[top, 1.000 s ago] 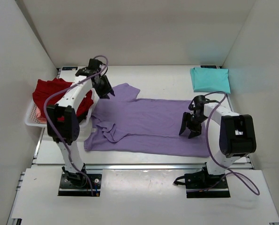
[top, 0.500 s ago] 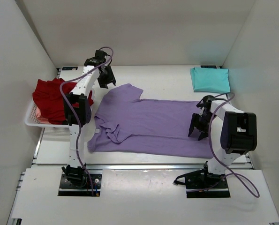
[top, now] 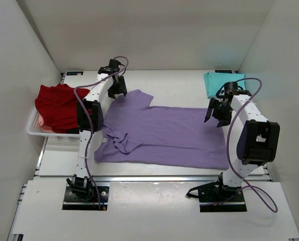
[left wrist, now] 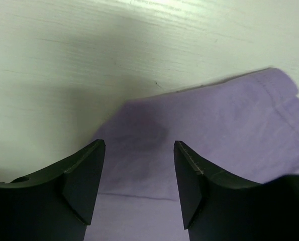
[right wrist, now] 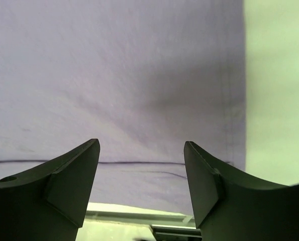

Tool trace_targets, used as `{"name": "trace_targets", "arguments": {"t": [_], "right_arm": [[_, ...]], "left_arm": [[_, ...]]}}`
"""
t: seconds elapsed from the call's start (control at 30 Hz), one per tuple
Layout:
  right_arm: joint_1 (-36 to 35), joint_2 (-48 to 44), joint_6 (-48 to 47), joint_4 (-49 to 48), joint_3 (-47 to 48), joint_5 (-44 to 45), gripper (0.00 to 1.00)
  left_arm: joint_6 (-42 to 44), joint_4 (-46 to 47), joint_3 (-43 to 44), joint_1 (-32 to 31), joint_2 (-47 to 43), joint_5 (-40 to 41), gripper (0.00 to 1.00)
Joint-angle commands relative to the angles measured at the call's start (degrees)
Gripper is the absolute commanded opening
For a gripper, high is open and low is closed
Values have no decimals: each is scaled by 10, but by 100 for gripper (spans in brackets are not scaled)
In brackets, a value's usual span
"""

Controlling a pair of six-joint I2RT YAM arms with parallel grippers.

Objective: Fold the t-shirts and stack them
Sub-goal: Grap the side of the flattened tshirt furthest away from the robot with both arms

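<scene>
The lavender-purple t-shirt [top: 162,135] should be grabbed next by my left gripper at its far sleeve's collar-side edge, to fold the t-shirt's far side over its near side.
The lavender-purple t-shirt [top: 162,135] lies spread flat across the table, collar to the left. My left gripper [top: 118,90] is open just above its far left sleeve [left wrist: 199,115], holding nothing. My right gripper [top: 215,114] is open above the shirt's far right hem corner [right wrist: 139,75], holding nothing. A folded teal t-shirt [top: 225,85] lies at the far right. Deep red t-shirts [top: 59,106] are piled in the basket at the left.
A white slotted basket [top: 34,129] stands at the table's left edge under the red pile. White walls close in the back and both sides. The table's front edge [top: 154,176] runs just below the purple shirt's near side.
My left gripper moved right and farther back to the far sleeve. My right gripper moved from the shirt's near right part up to its far right corner.
</scene>
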State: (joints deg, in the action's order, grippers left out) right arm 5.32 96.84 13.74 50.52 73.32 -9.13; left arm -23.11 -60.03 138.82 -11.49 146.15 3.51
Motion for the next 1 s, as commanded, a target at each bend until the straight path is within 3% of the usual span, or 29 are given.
{"name": "trace_targets", "arguments": {"t": [0.0, 0.23, 0.27, 0.4, 0.47, 0.67, 0.97], "right_arm": [[14, -29, 13, -15, 29, -5, 66], [15, -16, 18, -35, 22, -1, 66], [14, -17, 20, -38, 18, 0, 66], [17, -16, 40, -81, -12, 16, 66], [17, 0, 43, -97, -18, 35, 66], [27, 58, 66, -125, 14, 85, 66], [34, 186, 84, -96, 174, 122, 69]], "left_arm": [[16, -9, 15, -6, 2, 8, 68], [14, -8, 20, -7, 27, 19, 66], [13, -10, 18, -3, 29, 15, 61], [11, -11, 13, 0, 32, -1, 11], [13, -12, 9, 1, 31, -10, 0], [17, -9, -4, -2, 15, -29, 0], [10, -1, -13, 1, -7, -48, 0]]}}
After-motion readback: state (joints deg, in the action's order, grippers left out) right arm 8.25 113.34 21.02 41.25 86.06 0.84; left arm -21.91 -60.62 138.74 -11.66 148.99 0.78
